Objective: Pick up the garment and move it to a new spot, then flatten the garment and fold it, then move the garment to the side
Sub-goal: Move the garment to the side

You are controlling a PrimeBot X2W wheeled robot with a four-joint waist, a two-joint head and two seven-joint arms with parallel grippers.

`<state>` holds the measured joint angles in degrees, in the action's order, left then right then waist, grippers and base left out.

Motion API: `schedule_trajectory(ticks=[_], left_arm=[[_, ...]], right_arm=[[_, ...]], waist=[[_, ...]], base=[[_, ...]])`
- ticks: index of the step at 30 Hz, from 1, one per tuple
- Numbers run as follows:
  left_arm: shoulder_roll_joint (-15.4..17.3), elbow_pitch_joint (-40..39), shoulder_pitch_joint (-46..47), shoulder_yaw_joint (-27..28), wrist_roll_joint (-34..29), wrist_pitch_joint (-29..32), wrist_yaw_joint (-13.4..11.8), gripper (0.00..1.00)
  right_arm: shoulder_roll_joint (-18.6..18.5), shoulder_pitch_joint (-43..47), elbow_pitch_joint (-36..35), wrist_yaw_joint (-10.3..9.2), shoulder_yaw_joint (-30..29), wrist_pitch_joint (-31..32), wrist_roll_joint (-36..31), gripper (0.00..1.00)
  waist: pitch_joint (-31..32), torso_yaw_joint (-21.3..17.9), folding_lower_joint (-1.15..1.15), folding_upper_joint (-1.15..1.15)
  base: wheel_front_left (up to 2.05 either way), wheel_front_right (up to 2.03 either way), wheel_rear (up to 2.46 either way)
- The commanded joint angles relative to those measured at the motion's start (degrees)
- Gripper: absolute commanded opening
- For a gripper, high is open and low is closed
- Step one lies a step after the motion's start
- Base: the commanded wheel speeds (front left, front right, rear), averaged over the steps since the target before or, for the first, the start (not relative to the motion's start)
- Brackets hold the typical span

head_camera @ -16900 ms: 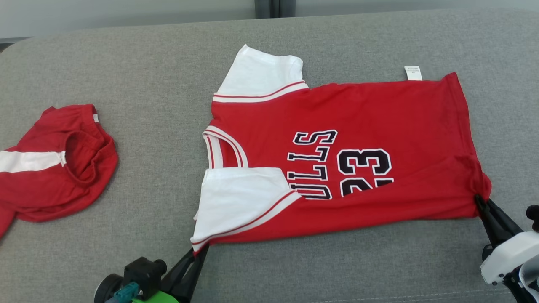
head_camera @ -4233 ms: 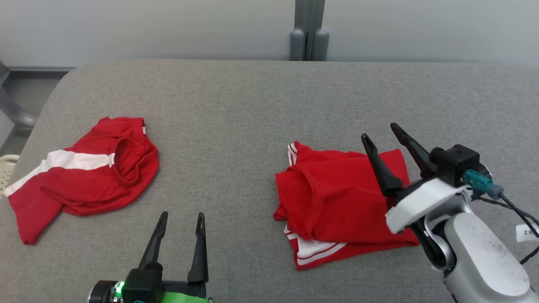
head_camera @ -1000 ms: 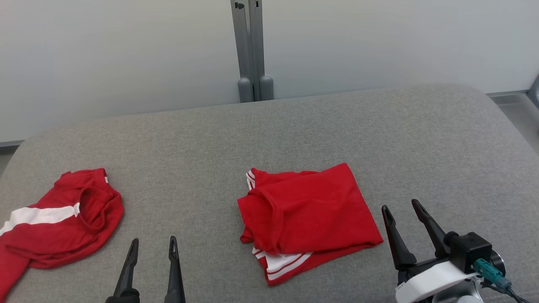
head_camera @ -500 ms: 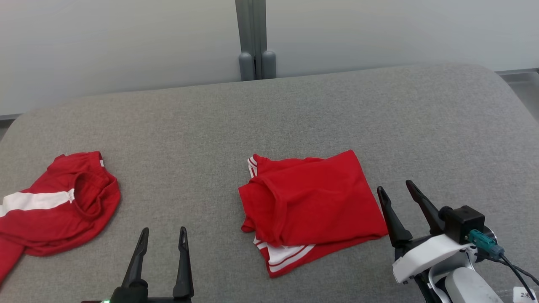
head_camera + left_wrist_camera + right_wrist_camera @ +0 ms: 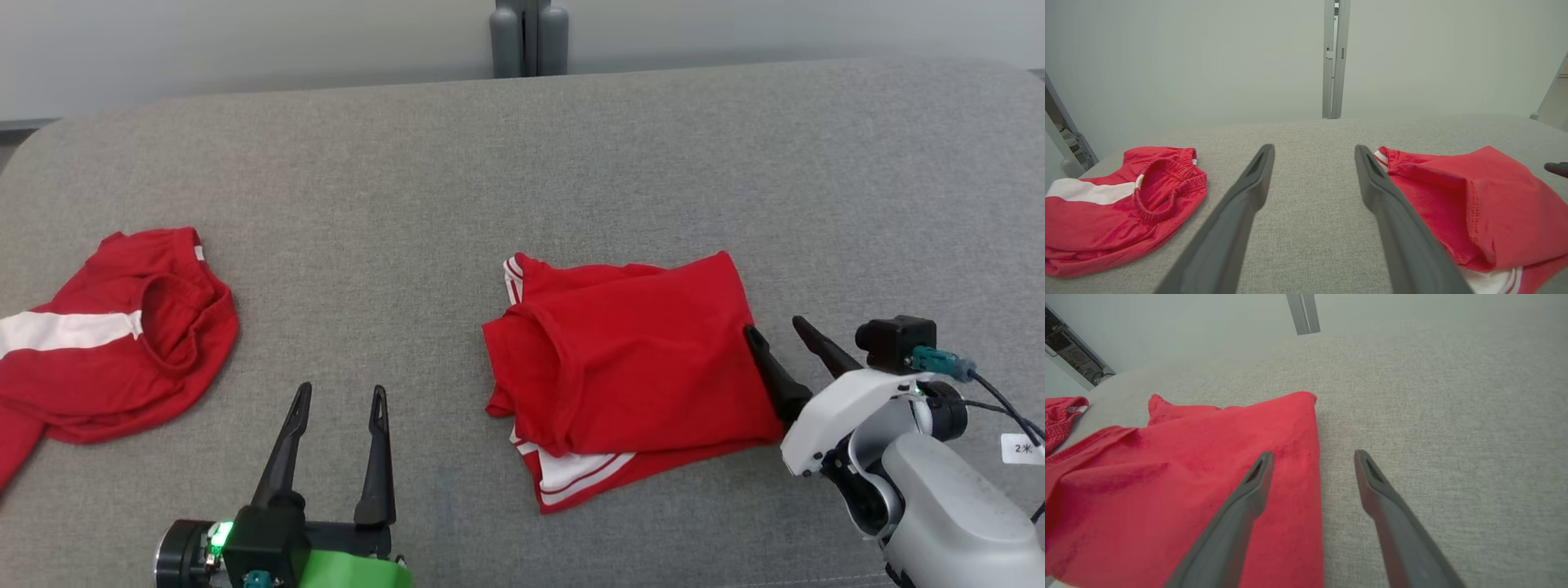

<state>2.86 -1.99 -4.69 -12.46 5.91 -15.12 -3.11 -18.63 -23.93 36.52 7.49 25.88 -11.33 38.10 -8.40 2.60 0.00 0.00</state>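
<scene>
The right gripper grabs the garment's folded edge (image 5: 750, 323) next, to move the folded garment (image 5: 629, 359) to the side.
The garment (image 5: 629, 359) is a red jersey with white trim, folded into a rough square on the grey padded table (image 5: 522, 163); it also shows in the left wrist view (image 5: 1474, 204) and the right wrist view (image 5: 1188, 486). My right gripper (image 5: 774, 327) hangs open at the garment's right edge, one finger over the cloth and the other over the bare table (image 5: 1314, 457). Nothing is between its fingers. My left gripper (image 5: 341, 394) stands open and empty near the front edge, left of the garment (image 5: 1314, 149).
A second red garment with a white stripe (image 5: 114, 327) lies crumpled at the table's left end (image 5: 1126, 196). A grey post (image 5: 531, 37) stands behind the table against a pale wall. Bare grey surface stretches behind and to the right of the folded garment.
The head camera has tilted down, so the whole scene has shifted. My right gripper has moved in to the folded garment's right edge. The garment lies as before.
</scene>
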Motion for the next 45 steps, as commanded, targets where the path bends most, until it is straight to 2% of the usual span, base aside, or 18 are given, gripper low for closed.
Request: schedule_trajectory(ticks=[1, 7, 8, 9, 10, 11, 17, 22, 32, 39, 45], left_arm=[[0.08, 0.0, 1.29, -0.08, -0.11, -0.01, 0.14, 1.0], [0.08, -0.03, 3.28, -1.08, 0.42, -0.02, 0.04, 1.0], [0.08, -0.04, 3.57, -1.24, 0.42, -0.02, -0.01, 1.0], [0.08, -0.04, 3.79, -1.32, 0.45, -0.02, -0.05, 1.0], [0.08, -0.06, 3.95, -1.39, 0.48, -0.02, -0.1, 1.0], [0.08, -0.07, 4.18, -1.45, 0.53, -0.02, -0.17, 1.0], [0.08, -0.35, 5.41, -1.67, 0.78, -0.02, -0.09, 1.0], [0.08, -3.1, 7.09, -2.32, 0.71, -0.01, 0.96, 1.0], [0.09, -6.76, 12.57, -3.09, -2.09, -0.01, 3.28, 1.0], [0.1, -8.19, 15.55, -3.42, -4.24, -0.02, 5.17, 1.0], [0.53, -9.2, 16.82, -3.34, -5.18, -0.01, 6.15, 1.0]], right_arm=[[-0.86, -1.34, 0.46, -0.01, 1.69, 1.45, 2.67, 1.0], [-4.38, -4.52, 1.45, -0.01, 7.57, 5.02, 11.41, 1.0], [-4.8, -4.86, 1.49, -0.01, 8.52, 5.33, 12.82, 0.73], [-5.16, -5.11, 1.33, -0.01, 9.39, 5.65, 13.72, 0.41], [-5.53, -5.31, 1.13, -0.01, 10.19, 5.83, 14.55, 0.23], [-6.02, -5.55, 0.74, -0.01, 11.31, 5.83, 15.51, 0.0], [-11.12, -8.84, -0.3, -0.08, 14.52, 1.5, 16.39, 0.0], [-14.88, -13.92, 1.14, -0.07, 13.97, -1.76, 15.19, 0.0], [-26.0, -25.49, 5.25, -0.07, 8.36, -3.06, 14.2, 0.0], [-33.29, -29.52, 8.16, -0.06, 2.48, -3.61, 12.92, 0.0], [-38.56, -32.48, 10.18, -0.06, -2.35, -3.89, 7.8, 0.0]], waist=[[-2.52, 1.6, 0.0, 0.0], [-5.22, 2.88, 0.0, 0.0], [-5.64, 3.06, 0.0, 0.0], [-5.9, 3.16, 0.0, 0.0], [-6.2, 3.23, 0.0, 0.0], [-6.48, 3.27, 0.0, 0.0], [-8.48, 2.63, 0.0, 0.0], [-11.37, 1.09, 0.0, 0.0], [-21.38, -1.75, 0.0, 0.0], [-27.29, -2.23, 0.0, 0.0], [-30.49, -1.8, 0.0, 0.0]], base=[[0.0, 0.0, 0.0], [0.0, 0.0, 0.0], [0.0, 0.0, 0.0], [0.0, 0.0, 0.0], [0.0, 0.0, 0.0], [0.0, 0.0, 0.0], [0.0, 0.0, 0.0], [0.0, 0.0, 0.0], [0.0, 0.0, 0.0], [0.0, 0.0, 0.0], [0.0, 0.0, 0.0]])
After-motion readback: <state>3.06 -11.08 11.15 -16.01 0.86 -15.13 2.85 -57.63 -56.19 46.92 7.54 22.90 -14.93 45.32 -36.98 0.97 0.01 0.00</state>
